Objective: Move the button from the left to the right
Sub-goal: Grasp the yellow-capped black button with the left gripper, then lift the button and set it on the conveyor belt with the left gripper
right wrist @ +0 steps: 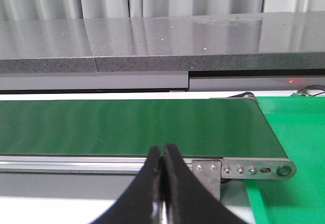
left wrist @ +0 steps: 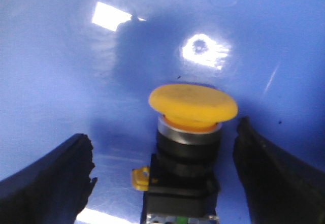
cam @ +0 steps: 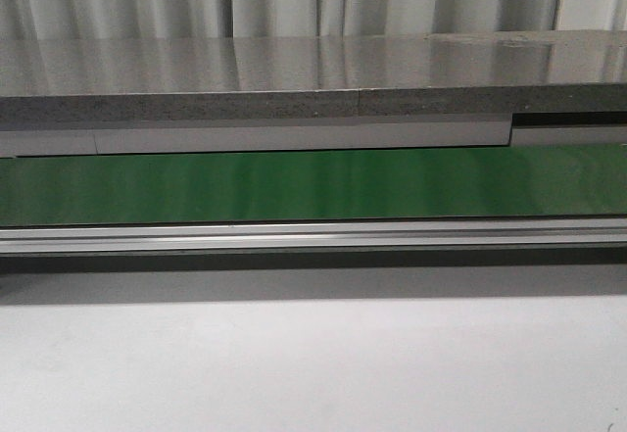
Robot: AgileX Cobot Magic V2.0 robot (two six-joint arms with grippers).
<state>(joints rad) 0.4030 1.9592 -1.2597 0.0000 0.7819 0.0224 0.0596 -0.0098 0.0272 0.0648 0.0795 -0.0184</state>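
Observation:
My fingers are beside the button's black body, below its yellow cap, so it is time for my left gripper to close on the button now.
The button has a round yellow cap, a silver ring and a black boxy body. It stands on a blue surface in the left wrist view. My left gripper is open, its black fingers on either side of the button's body with gaps to both. My right gripper is shut and empty, its tips pressed together in front of the green belt. The belt also runs across the front view. Neither the button nor a gripper shows in the front view.
A grey stone-like ledge runs behind the belt, with pale curtains beyond. An aluminium rail edges the belt's near side. The belt's end roller and bracket sit beside a bright green surface. A pale table lies in front.

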